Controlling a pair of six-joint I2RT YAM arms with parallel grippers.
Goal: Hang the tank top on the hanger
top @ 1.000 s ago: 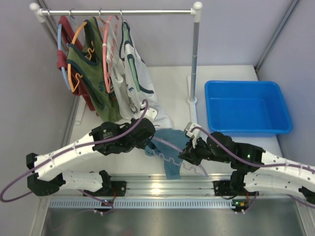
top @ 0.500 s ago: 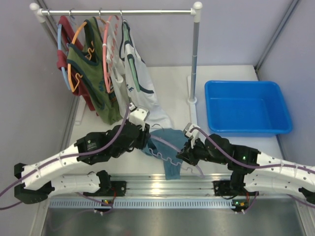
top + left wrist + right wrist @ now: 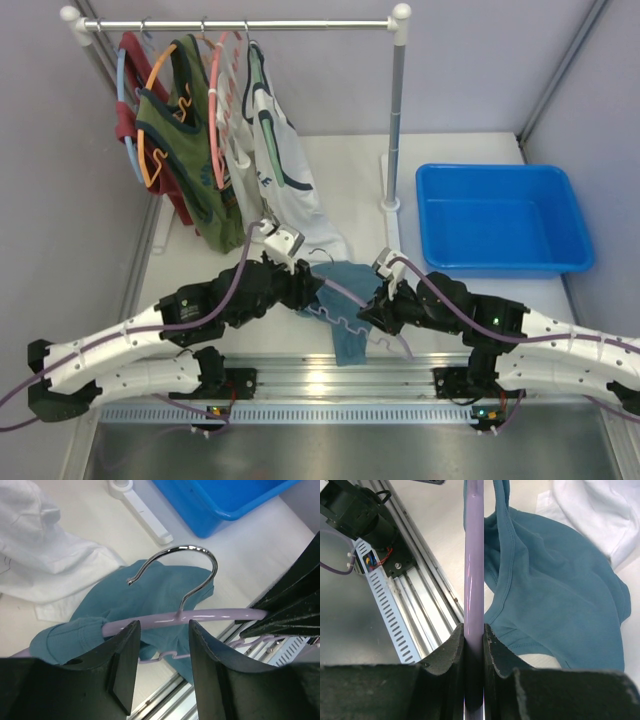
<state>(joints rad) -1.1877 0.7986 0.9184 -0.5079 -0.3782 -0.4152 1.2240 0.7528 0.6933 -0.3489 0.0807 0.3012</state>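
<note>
The hanger's bare arm should stay free for the tank top's other shoulder, so my left gripper will take hold of the hanger at its hook's base point(image 3: 326, 281) point(image 3: 180, 614).
The teal tank top point(image 3: 348, 292) lies crumpled on the table between my arms, also seen from the left wrist point(image 3: 165, 592) and the right wrist point(image 3: 560, 595). The lavender hanger point(image 3: 336, 322) lies across it, its metal hook point(image 3: 200, 555) over the fabric. One hanger arm point(image 3: 215, 615) runs into the top's bunched shoulder at the left. My left gripper point(image 3: 303, 290) point(image 3: 162, 630) stands open just short of that arm, nothing between its fingers. My right gripper point(image 3: 372, 315) point(image 3: 474, 630) is shut on the hanger's bar point(image 3: 474, 555).
A blue bin point(image 3: 500, 215) stands at the back right. A clothes rack point(image 3: 240, 24) at the back left carries an olive top point(image 3: 185, 140) and a white top point(image 3: 290, 190) that trails onto the table. The rack's post point(image 3: 396, 120) rises behind the tank top. An aluminium rail point(image 3: 330, 380) runs along the near edge.
My left gripper has opened and let go of the tank top's fabric, and the left arm has swung its elbow down and left. The right gripper kept its hold on the hanger.
</note>
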